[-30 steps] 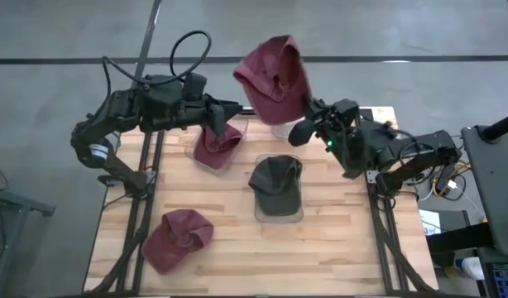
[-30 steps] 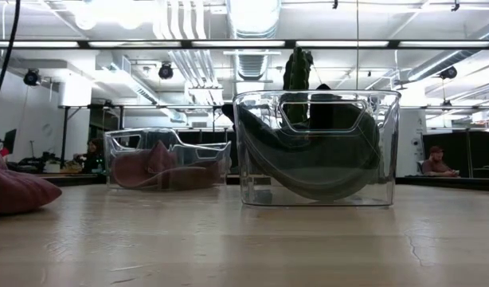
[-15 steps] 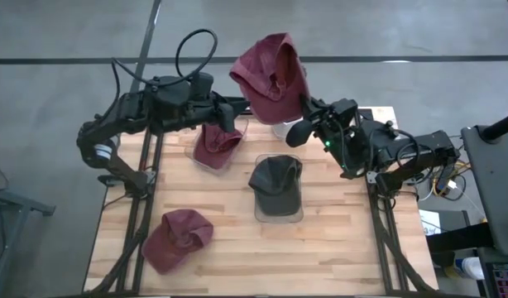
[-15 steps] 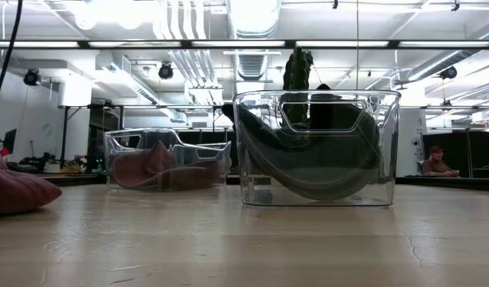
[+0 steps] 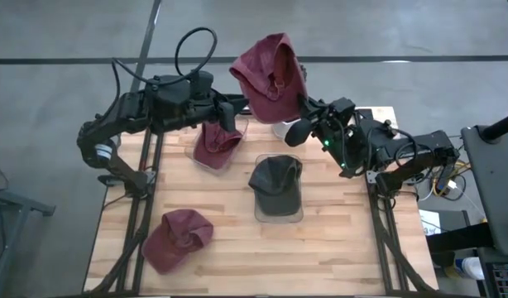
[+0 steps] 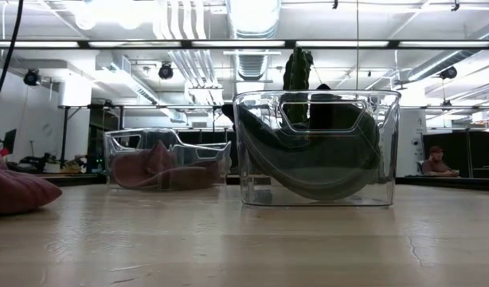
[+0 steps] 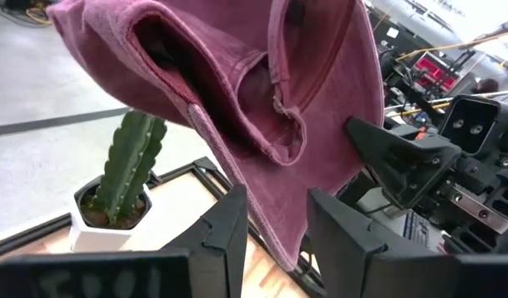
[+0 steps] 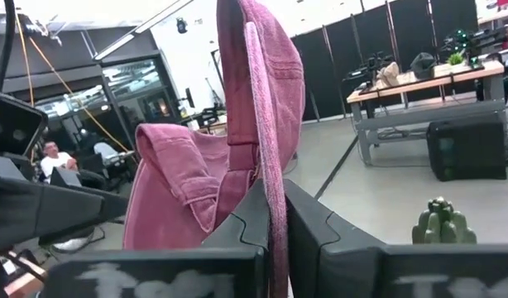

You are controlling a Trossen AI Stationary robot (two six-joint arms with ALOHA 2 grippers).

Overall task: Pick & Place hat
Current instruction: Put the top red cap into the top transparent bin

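Next, my left gripper grabs the raised maroon hat's brim (image 5: 269, 106) to put that hat into the bin holding a maroon hat (image 5: 218, 149).
A maroon hat (image 5: 269, 70) is held high above the table's far edge by my right gripper (image 5: 305, 108), which is shut on it; its hollow inside faces my left wrist camera (image 7: 237, 83). My left gripper (image 5: 240, 106) is open just left of the hat. Its fingers stand on either side of the hat's hanging lower edge (image 7: 280, 223). A second maroon hat (image 5: 217, 145) lies in a clear bin, a dark green hat (image 5: 276, 184) lies in another bin, and a third maroon hat (image 5: 178, 236) rests on the table. My right gripper pinches the hat's lower edge (image 8: 275, 194) between its two fingers, coming slantwise from the table's right. The hat (image 8: 258, 99) is lifted clear and stands up above the fingers. My left gripper: I cannot tell whether its fingers (image 7: 229, 228) touch the hat's edge.
The two clear bins stand mid-table, the maroon one (image 6: 166, 163) farther and left, the green one (image 6: 316, 147) nearer. A cactus in a white pot (image 7: 122, 182) stands at the far edge under the raised hat. The near right part of the tabletop (image 5: 353, 248) is bare wood.
My left gripper has moved slightly right toward the raised hat, and now straddles the hat's lower edge. My right gripper has carried the hat slightly toward the left.
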